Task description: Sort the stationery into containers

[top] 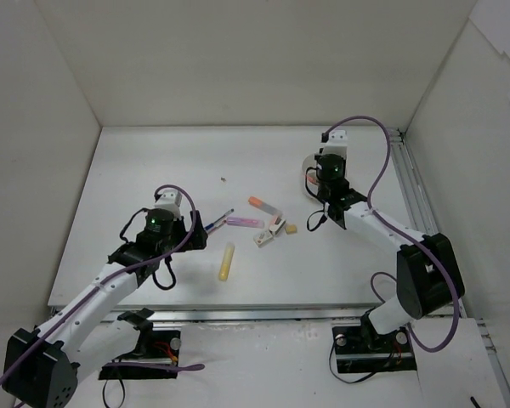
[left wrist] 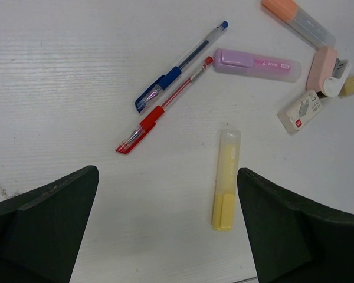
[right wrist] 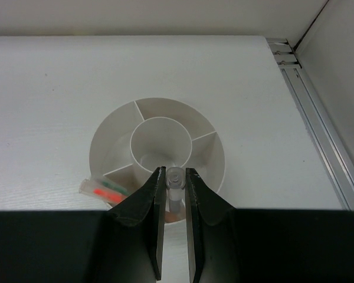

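Note:
The yellow marker [left wrist: 226, 180] needs to be grabbed by my left gripper across its solid yellow end [left wrist: 223, 211], so the marker's pale body stays free for the handover to my right gripper.
The round white divided dish [right wrist: 162, 127] lies under my right gripper [right wrist: 175, 175], which is shut on a clear-barrelled pen [right wrist: 175, 178] held upright over the dish's near compartment. Another clear pen [right wrist: 100, 190] with orange and green inside leans over the dish's left rim. My left gripper [left wrist: 168, 236] is open and empty above the table. A yellow marker [left wrist: 226, 180] lies between its fingers, near the right one. Beyond it lie a blue pen [left wrist: 180, 65], a red pen [left wrist: 159, 112], a purple marker [left wrist: 256, 63], an orange marker [left wrist: 298, 20], a pink block [left wrist: 321, 69], a white eraser [left wrist: 301, 111] and a tan block [left wrist: 351, 85].
In the top view the dish [top: 307, 174] is at the back right, mostly hidden by my right gripper [top: 321, 185]. My left gripper [top: 197, 234] is left of the loose pile. White walls enclose the table, and a metal rail [top: 412, 191] runs along the right side.

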Robot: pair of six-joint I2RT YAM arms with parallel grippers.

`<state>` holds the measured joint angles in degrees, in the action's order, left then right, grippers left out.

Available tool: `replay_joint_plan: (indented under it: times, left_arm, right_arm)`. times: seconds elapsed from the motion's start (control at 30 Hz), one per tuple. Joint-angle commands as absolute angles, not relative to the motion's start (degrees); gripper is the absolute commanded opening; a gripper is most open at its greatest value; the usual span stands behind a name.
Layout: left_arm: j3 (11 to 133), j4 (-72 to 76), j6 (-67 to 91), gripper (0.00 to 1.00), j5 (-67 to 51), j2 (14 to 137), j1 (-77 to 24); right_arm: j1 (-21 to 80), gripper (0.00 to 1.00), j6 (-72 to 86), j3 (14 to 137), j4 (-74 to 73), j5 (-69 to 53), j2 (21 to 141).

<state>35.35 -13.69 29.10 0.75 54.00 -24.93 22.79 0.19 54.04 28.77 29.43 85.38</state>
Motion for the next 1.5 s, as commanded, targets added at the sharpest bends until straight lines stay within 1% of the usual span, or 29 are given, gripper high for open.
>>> replay_joint_plan:
  times: [0.0,0.17,0.2,0.23,0.3,0.33,0.4,0.43,0.47,0.5,0.53,0.57,0.6,0.63,0.7,0.77,0.8,0.87,0.97,1.0,1.07,1.2,1.33,1.43,1.47]
  left_arm:
    - [39.11,-10.98,28.21,1.00,-2.81,53.88,-24.26]
    - [38.59,-11.25,28.65,1.00,-3.51,52.56,-24.26]
    - [38.32,-11.16,28.65,1.00,-3.43,52.30,-24.26]
    - [38.32,-11.08,28.74,1.00,-3.43,51.95,-24.26]
    - [38.41,-11.86,28.92,1.00,-3.51,51.33,-24.26]
    - [38.50,-12.21,28.92,1.00,-3.25,50.72,-24.26]
    - [38.58,-13.27,29.00,1.00,-3.08,50.01,-24.26]
    - [38.67,-13.62,29.09,1.00,-3.08,49.31,-24.26]
    - [38.67,-14.06,29.27,1.00,-3.08,48.96,-24.26]
    - [38.50,-14.32,29.35,1.00,-3.08,48.61,-24.26]
    - [38.50,-14.50,29.53,1.00,-3.08,47.82,-24.26]
    - [38.06,-14.68,29.71,1.00,-3.08,47.46,-24.26]
    - [37.71,-14.68,30.32,1.00,-3.08,47.46,-24.26]
    - [37.36,-14.85,30.50,1.00,-3.08,46.24,-24.26]
    - [36.74,-15.55,31.28,1.00,-3.08,45.62,-24.26]
    - [36.21,-16.87,31.55,1.00,-3.25,44.83,-24.26]
    - [35.95,-17.14,31.12,1.00,-4.56,44.48,-24.26]
    - [35.07,-17.84,30.50,1.00,-6.84,44.56,-24.78]
    - [33.67,-18.02,31.98,1.00,-7.21,46.40,-27.59]
    - [33.05,-17.50,32.69,1.00,-7.29,47.71,-29.95]
    - [30.86,-13.83,34.54,1.00,-6.86,49.12,-32.59]
    - [30.41,-10.47,36.12,1.00,-4.50,55.52,-39.53]
    - [32.77,-10.28,36.56,1.00,-1.06,63.09,-44.89]
    - [35.23,-12.39,36.74,0.97,3.95,68.80,-47.02]
    - [35.85,-12.65,36.74,0.93,4.56,69.86,-47.72]
  right_arm:
    - [22.41,0.00,-0.26,56.51,33.66,27.87,86.92]
    - [22.32,0.00,2.37,55.55,34.01,27.16,87.63]
    - [22.41,0.02,2.37,55.29,34.01,26.81,87.54]
    - [22.33,0.17,3.07,54.41,34.10,26.72,87.19]
    - [22.33,0.28,3.43,53.62,33.75,25.23,85.53]
    - [22.59,0.39,3.60,52.83,33.66,23.66,84.65]
    - [22.67,0.49,3.26,52.73,31.83,21.90,82.63]
    - [22.94,0.57,2.82,53.08,30.08,21.01,80.70]
    - [23.64,0.61,2.29,54.39,28.23,18.05,79.90]
    - [23.90,0.64,0.63,55.19,23.95,15.93,78.85]
    - [24.95,0.72,-2.95,55.80,21.73,13.21,77.62]
    - [26.18,0.76,-5.08,56.85,19.71,8.92,77.26]
    - [27.58,0.82,-9.10,57.39,15.60,7.49,77.08]
    - [30.03,0.98,-10.71,57.83,13.56,5.90,76.82]
    - [33.46,0.98,-12.82,59.24,8.29,4.31,77.17]
    - [35.41,0.98,-13.18,58.54,7.12,5.01,76.99]
    - [37.60,0.98,-12.92,57.93,7.38,5.88,76.56]
    - [38.41,0.98,-11.87,56.43,7.65,9.83,76.12]
    - [39.20,0.98,-6.69,55.29,7.21,14.58,74.80]
    - [39.20,0.98,-3.90,54.94,7.21,15.29,73.92]
    - [39.20,0.98,-0.89,53.79,7.21,17.74,72.95]
    - [39.20,0.98,7.36,51.51,7.12,22.67,68.40]
    - [39.11,0.98,9.75,48.61,6.50,24.43,63.20]
    - [38.76,0.98,10.28,46.77,6.15,24.52,59.51]
    - [38.59,0.98,10.54,46.41,5.80,24.70,58.81]
